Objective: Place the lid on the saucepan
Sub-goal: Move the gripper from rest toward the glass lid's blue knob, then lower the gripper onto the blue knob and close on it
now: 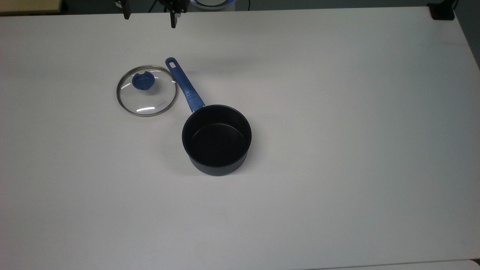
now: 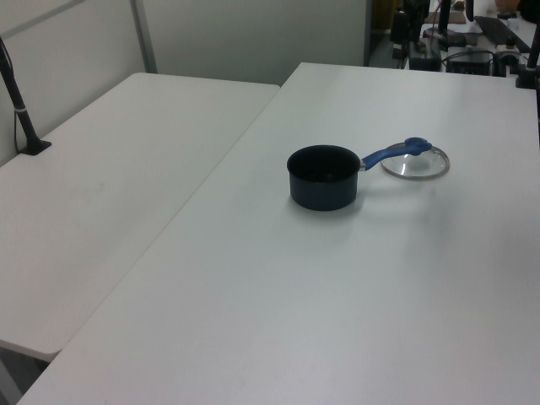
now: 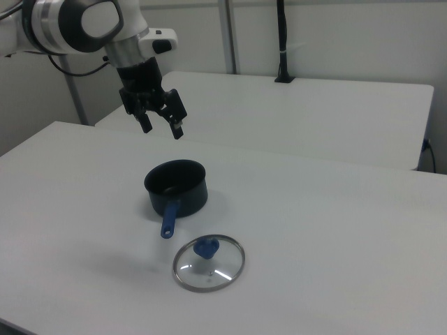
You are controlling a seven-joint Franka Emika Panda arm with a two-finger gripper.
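My gripper is to grab the lid next by its blue knob [image 2: 418, 145], and then it can put the lid on the saucepan [image 2: 323, 176].
The saucepan [image 1: 216, 138] stands upright and empty on the white table, its blue handle [image 1: 185, 84] pointing toward the top view's upper left. The lid [image 1: 147, 91] lies flat on the table beside that handle, blue knob [image 1: 143, 81] up, apart from the pan. In the right view, the saucepan [image 3: 176, 187] sits behind the lid [image 3: 209, 262]. My gripper [image 3: 162, 130] hangs open and empty well above the table, up and to the right view's left of the pan. Its fingertips show at the top view's upper edge, gripper [image 1: 150, 17]. The left view shows the saucepan [image 2: 323, 176] and the lid [image 2: 415, 162].
The white table [image 1: 337, 150] stretches wide around the pan. A second white table [image 2: 101, 169] adjoins it on the left view's left, with a black post [image 2: 17, 93] clamped at its edge. Dark equipment [image 2: 439, 34] stands past the far end.
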